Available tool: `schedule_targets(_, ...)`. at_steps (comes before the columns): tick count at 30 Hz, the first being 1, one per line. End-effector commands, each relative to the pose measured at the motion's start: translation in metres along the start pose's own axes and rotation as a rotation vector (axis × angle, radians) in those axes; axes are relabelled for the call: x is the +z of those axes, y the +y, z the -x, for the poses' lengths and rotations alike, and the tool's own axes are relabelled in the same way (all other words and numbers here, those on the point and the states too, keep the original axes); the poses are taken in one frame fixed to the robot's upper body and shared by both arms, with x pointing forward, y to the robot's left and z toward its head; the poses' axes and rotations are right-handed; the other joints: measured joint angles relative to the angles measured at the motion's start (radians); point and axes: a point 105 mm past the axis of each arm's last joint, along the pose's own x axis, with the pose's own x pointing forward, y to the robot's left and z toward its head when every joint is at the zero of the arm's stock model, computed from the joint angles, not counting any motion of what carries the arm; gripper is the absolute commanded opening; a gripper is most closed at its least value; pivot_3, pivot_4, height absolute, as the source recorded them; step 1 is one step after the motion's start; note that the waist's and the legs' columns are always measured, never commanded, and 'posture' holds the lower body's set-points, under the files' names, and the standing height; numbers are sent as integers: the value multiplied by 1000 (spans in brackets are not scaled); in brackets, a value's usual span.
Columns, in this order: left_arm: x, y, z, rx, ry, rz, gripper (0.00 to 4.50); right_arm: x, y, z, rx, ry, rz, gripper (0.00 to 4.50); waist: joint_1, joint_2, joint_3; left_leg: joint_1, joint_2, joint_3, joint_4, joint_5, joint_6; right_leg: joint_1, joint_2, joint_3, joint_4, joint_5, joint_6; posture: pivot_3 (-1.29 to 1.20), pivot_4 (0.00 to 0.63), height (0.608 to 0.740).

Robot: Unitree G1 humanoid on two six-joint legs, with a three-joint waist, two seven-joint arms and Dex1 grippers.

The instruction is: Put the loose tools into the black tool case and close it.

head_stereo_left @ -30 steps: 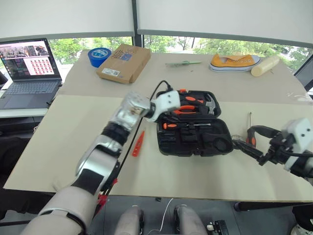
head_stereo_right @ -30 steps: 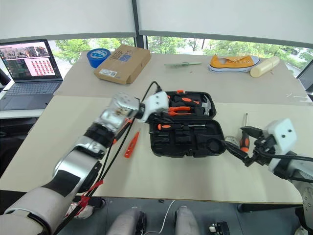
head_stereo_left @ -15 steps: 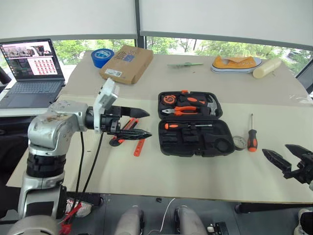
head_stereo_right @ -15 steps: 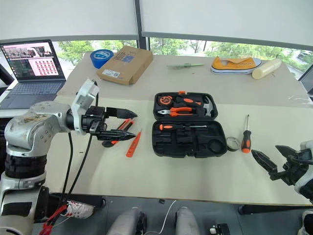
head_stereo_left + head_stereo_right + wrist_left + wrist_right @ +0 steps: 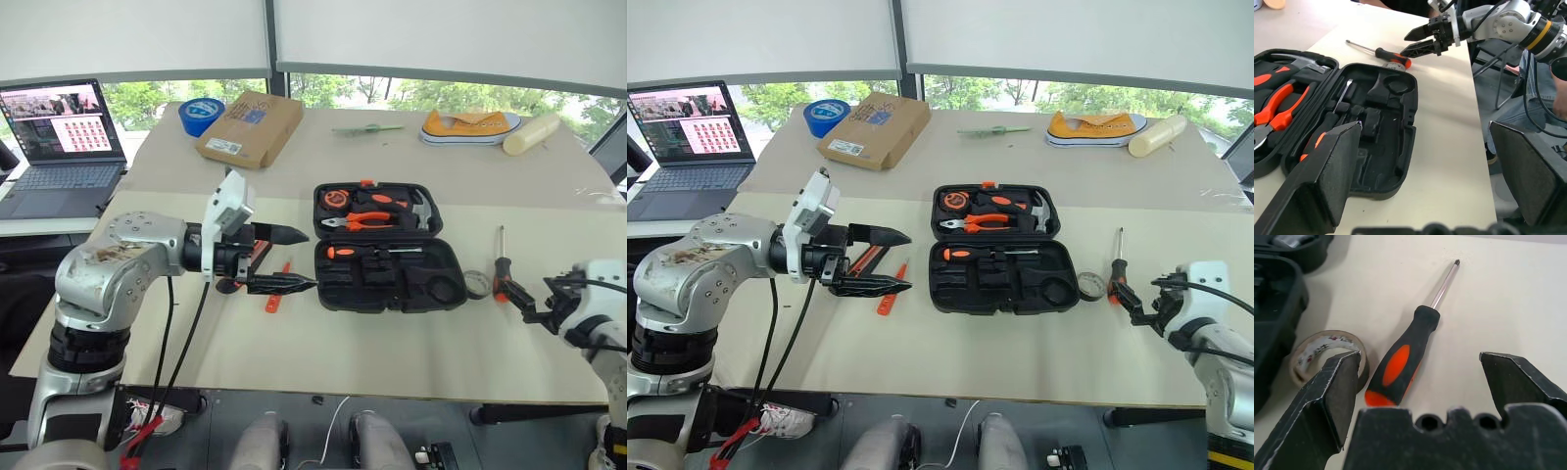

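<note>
My right gripper's fingers are above the screwdriver handle, so they would miss it if they closed now. The gripper needs to go lower before it closes.
The black tool case point(image 5: 446, 257) lies open mid-table, with pliers, a hammer and one orange-and-black screwdriver point(image 5: 370, 252) in its recesses. My left gripper point(image 5: 296, 260) hovers open and empty just left of the case, pointing at it. Under its fingers lies the utility knife point(image 5: 860, 260), partly hidden, with the slim orange tester screwdriver point(image 5: 277, 292) beside it. Right of the case are the tape ring point(image 5: 1327, 352) and a second screwdriver point(image 5: 1410, 350). My right gripper point(image 5: 1418, 357) is open, low over that screwdriver's handle, its fingers on either side.
A brown cardboard box point(image 5: 248, 127) and a blue tape roll point(image 5: 200, 114) sit at the back left, and a laptop point(image 5: 54, 137) stands on a side desk. A yellow shoe point(image 5: 470, 125) and a cream cylinder point(image 5: 531, 132) lie at the back right. The table's front edge is close to the right gripper.
My left gripper has pulled back from over the case to its left and opened. The right gripper has dropped down to the handle of the screwdriver to the right of the case.
</note>
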Motion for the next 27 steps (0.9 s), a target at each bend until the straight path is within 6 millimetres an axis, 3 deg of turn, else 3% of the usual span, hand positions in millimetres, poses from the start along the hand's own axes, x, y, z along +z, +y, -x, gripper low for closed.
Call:
schedule_targets(1, 9, -1, 1, 4, -5, -55, 4464, -1, -9, -4, -51, -14, 27, 4500, 0, 0, 0, 0, 0, 0, 0, 0, 0, 0, 0, 0, 0, 0, 0, 0, 150, 735)
schedule_targets(11, 8, 2, 0, 12, 8, -80, 4464, -10, -21, -3, -106, -1, 77, 4500, -5, 0, 0, 0, 0, 0, -1, 0, 0, 0, 0, 0, 0, 0, 0, 0, 150, 735)
schedule_targets(19, 8, 3, -1, 8, 12, -98, 4464, -11, -12, -13, -2, -6, 87, 4500, -8, 0, 0, 0, 0, 0, -1, 0, 0, 0, 0, 0, -1, 0, 0, 0, 150, 735)
schedule_targets(22, 9, 6, -1, 11, 13, -104, 4500, -15, -19, -16, 0, 13, 98, 3742, -8, 0, 0, 0, 0, 0, -1, 0, 0, 0, 0, 0, -1, 0, 0, 0, 150, 735)
schedule_targets(27, 10, 7, -1, 12, 16, -110, 4500, -13, -25, -18, -6, -6, 72, 2104, -8, 0, 0, 0, 0, 0, -1, 0, 0, 0, 0, 0, -1, 0, 0, 0, 150, 735)
